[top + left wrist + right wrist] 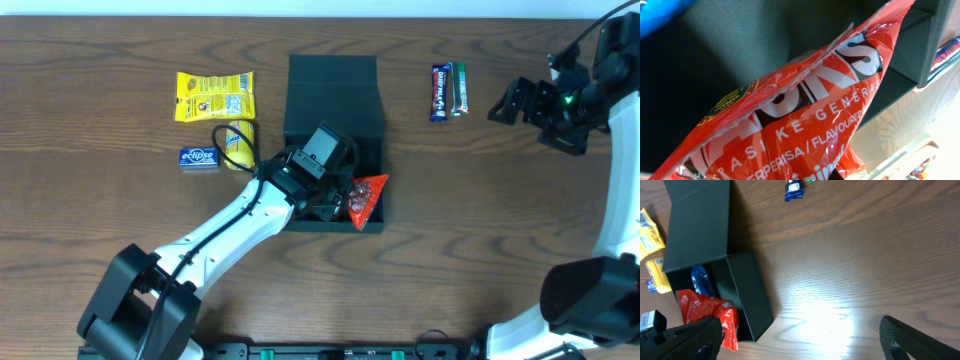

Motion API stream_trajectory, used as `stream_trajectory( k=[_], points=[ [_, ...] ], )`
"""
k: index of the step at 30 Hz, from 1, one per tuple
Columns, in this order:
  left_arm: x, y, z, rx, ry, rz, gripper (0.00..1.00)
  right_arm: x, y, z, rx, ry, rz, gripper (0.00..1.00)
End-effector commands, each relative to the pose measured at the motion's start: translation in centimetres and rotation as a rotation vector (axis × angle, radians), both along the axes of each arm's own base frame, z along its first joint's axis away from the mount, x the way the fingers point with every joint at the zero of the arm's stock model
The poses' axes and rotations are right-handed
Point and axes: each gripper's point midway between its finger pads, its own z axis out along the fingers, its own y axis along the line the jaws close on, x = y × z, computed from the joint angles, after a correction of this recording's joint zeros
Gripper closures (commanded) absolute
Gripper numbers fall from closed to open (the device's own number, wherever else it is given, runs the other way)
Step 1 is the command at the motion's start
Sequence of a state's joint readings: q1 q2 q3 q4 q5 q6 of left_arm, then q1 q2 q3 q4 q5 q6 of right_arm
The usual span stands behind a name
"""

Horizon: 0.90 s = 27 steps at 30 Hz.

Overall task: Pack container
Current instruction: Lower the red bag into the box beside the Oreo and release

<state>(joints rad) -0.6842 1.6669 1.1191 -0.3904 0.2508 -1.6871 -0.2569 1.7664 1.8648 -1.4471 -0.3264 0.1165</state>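
Observation:
The red snack packet hangs between the container's sides and would land in the container, so my left gripper should open now.
The container (368,120) is a dark square box at the table's middle, its flap lid (332,78) open toward the back. My left gripper (338,200) reaches into the box and is shut on a red snack packet (366,198). That packet (805,125) fills the left wrist view and hides the fingers, with the box's dark inner wall (730,45) behind it. In the right wrist view the red packet (707,312) stands in the container (747,295) beside a blue packet (700,279). My right gripper (510,100) hovers open at the far right, holding nothing.
Left of the box lie a yellow packet (214,96), a second yellow item (238,143) and a blue gum pack (199,157). Two snack bars (448,90) lie to the box's right, near the right gripper. The left arm stretches in from the front left.

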Motion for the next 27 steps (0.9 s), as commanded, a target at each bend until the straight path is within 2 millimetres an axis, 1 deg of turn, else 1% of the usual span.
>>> stream_trajectory(
  k=[1,5,11,16,17,19,20,22,23,27],
  points=[
    [0.4,0.1,-0.1,-0.005,0.004,0.047,0.94,-0.1,0.1,0.5,0.005,-0.019,0.018,0.01],
    [0.4,0.1,-0.1,-0.026,0.038,0.105,0.94,-0.1,0.1,0.5,0.006,-0.018,0.018,0.01],
    [0.2,0.1,-0.1,-0.041,0.069,0.148,0.94,-0.1,0.1,0.5,0.006,-0.019,0.018,0.02],
    [0.0,-0.1,-0.1,-0.058,0.097,0.192,0.94,-0.1,0.1,0.5,0.006,-0.019,0.018,0.01],
    [0.0,-0.2,-0.1,-0.061,0.102,0.199,0.91,-0.1,0.1,0.5,0.005,-0.019,0.018,0.01],
    [0.0,-0.3,-0.1,-0.063,0.100,0.198,0.67,-0.1,0.1,0.5,0.005,-0.018,0.018,0.01],
    [0.0,-0.3,0.0,-0.063,0.096,0.192,0.50,-0.1,0.1,0.5,0.005,-0.018,0.018,0.01],
    [0.5,-0.7,0.3,-0.067,0.048,0.144,0.02,-0.1,0.1,0.5,0.005,-0.018,0.018,0.01],
    [0.9,-0.9,0.7,-0.073,0.014,0.115,0.04,-0.1,0.1,0.5,0.005,-0.018,0.018,0.01],
    [2.7,-3.0,3.3,-0.137,-0.177,-0.041,0.05,-0.1,0.1,0.5,0.006,-0.018,0.018,0.01]
  ],
)
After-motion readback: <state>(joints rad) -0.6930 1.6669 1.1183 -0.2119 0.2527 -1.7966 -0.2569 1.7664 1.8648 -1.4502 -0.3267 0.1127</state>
